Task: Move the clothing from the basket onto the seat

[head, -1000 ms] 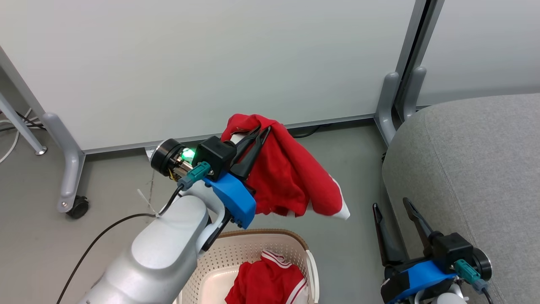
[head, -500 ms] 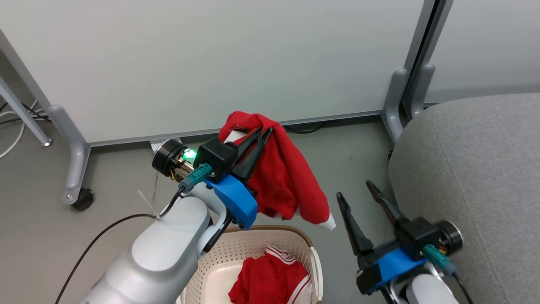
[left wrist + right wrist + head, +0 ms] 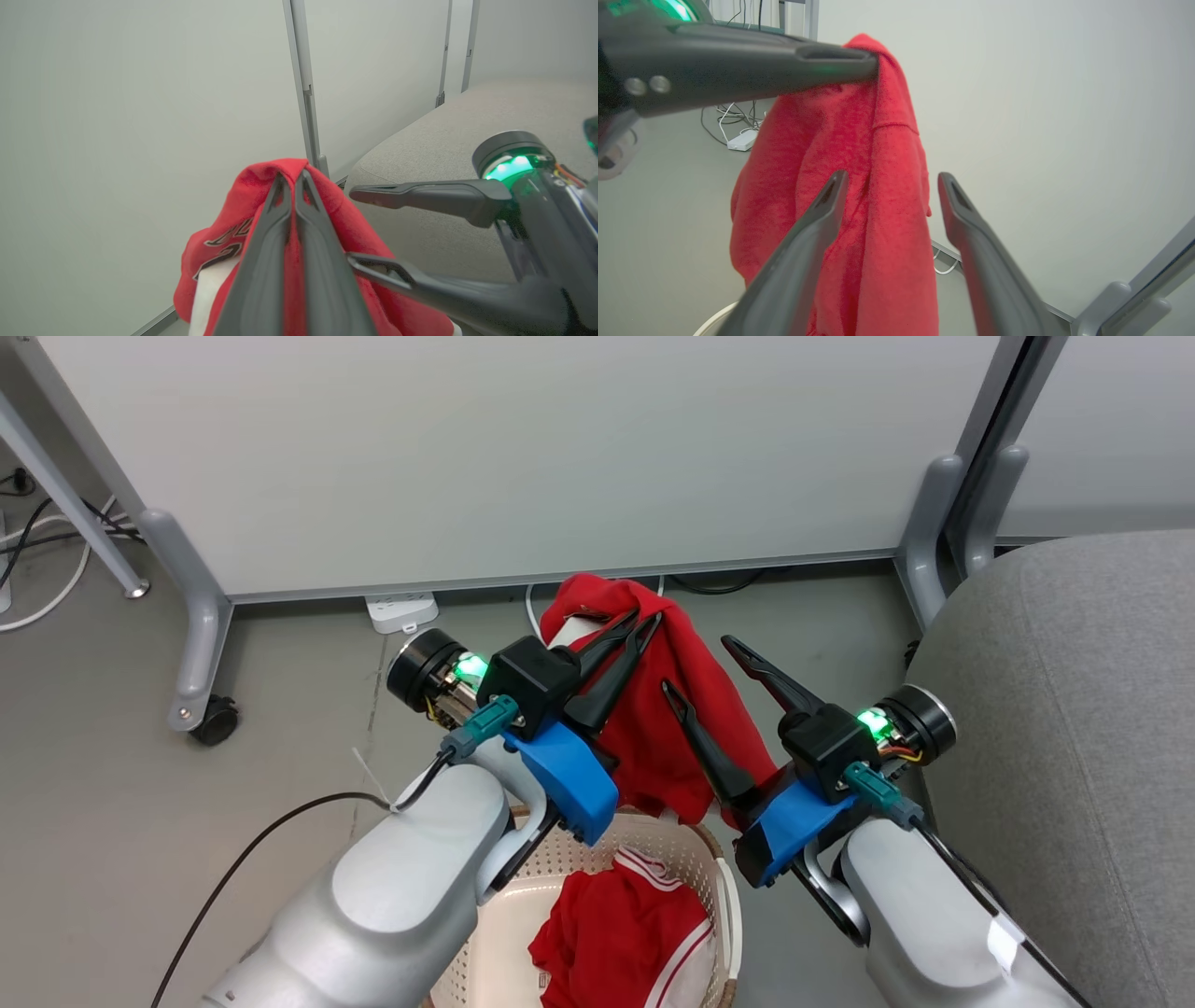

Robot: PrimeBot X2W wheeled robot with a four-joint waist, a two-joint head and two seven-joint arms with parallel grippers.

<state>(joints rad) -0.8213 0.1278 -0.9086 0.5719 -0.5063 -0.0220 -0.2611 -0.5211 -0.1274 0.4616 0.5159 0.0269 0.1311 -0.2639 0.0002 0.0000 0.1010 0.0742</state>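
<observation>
The red garment hangs slack (image 3: 644, 756) from my left gripper, so my right gripper needs to grab the red garment's long side fold (image 3: 706, 672) that sticks out next.
My left gripper (image 3: 644, 618) is shut on a red garment of the clothing (image 3: 695, 719), which hangs from its fingertips above the basket (image 3: 523, 887). The wrist view shows the closed fingers pinching the fabric's top fold (image 3: 292, 175), with dark numerals on the cloth below. My right gripper (image 3: 698, 665) is open, its two fingers either side of the hanging garment (image 3: 887, 140), midway down it (image 3: 892, 178). A second red garment with white striped trim (image 3: 625, 933) lies in the cream basket. The grey seat (image 3: 1074, 709) is at the right.
A pale partition wall on grey legs stands behind, with a caster wheel (image 3: 215, 721) at the left. A white power strip (image 3: 401, 609) and cables (image 3: 47, 541) lie on the grey floor by the wall. Another partition post (image 3: 934, 551) stands next to the seat.
My right arm has swung left and up from beside the seat until its open fingers stand around the hanging garment. The head view has shifted. My left gripper stays shut on the garment.
</observation>
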